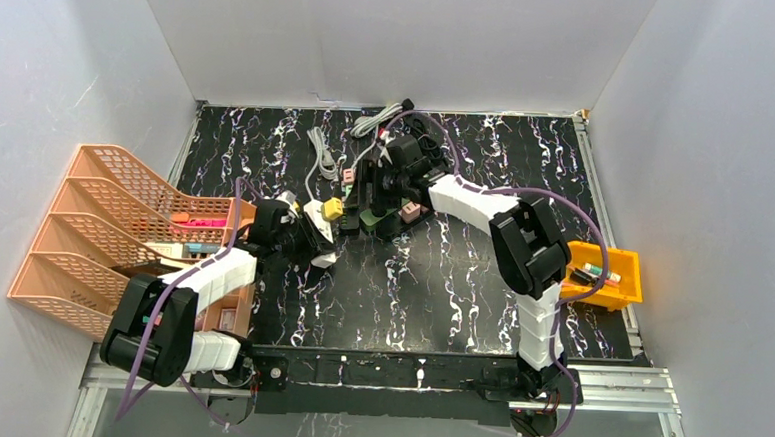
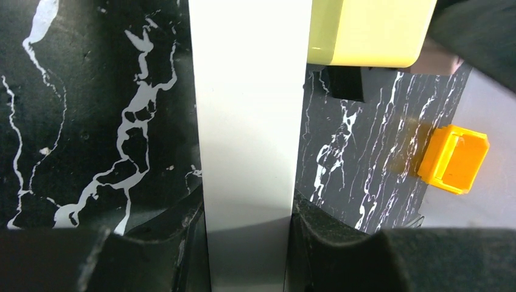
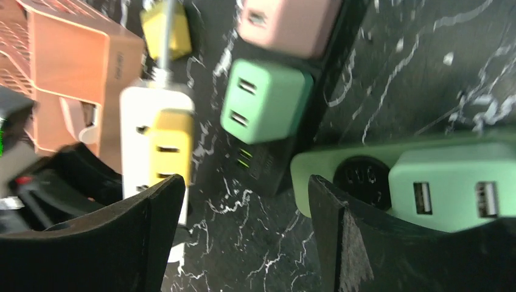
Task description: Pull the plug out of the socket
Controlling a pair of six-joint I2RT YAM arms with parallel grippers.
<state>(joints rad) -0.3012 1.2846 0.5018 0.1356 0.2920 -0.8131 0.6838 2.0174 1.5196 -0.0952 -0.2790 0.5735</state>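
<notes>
The right gripper grabs the yellow plug [image 1: 333, 209] on either side of the plug's slotted front next, free of the white strip, to pull the plug off.
A white socket strip [image 1: 314, 237] lies left of centre with a yellow plug [image 1: 333, 209] in it. My left gripper [image 1: 298, 229] is shut on this strip. In the left wrist view the strip [image 2: 246, 109] fills the gap between the fingers of the left gripper [image 2: 246, 210], and the yellow plug [image 2: 371, 30] is at its far end. My right gripper [image 1: 377, 193] is open, just right of the yellow plug. In the right wrist view the right gripper [image 3: 243, 188] hangs over the black power strip, with the white strip [image 3: 137, 134] and yellow plug [image 3: 167, 146] at its left finger.
A black power strip [image 3: 286, 152] carries a green plug [image 3: 264, 100] and a pink plug [image 3: 286, 24]. A light green socket block [image 3: 444, 176] is by the right finger. An orange rack [image 1: 113, 224] stands left, a yellow bin [image 1: 606, 275] right, grey cables [image 1: 322, 155] behind.
</notes>
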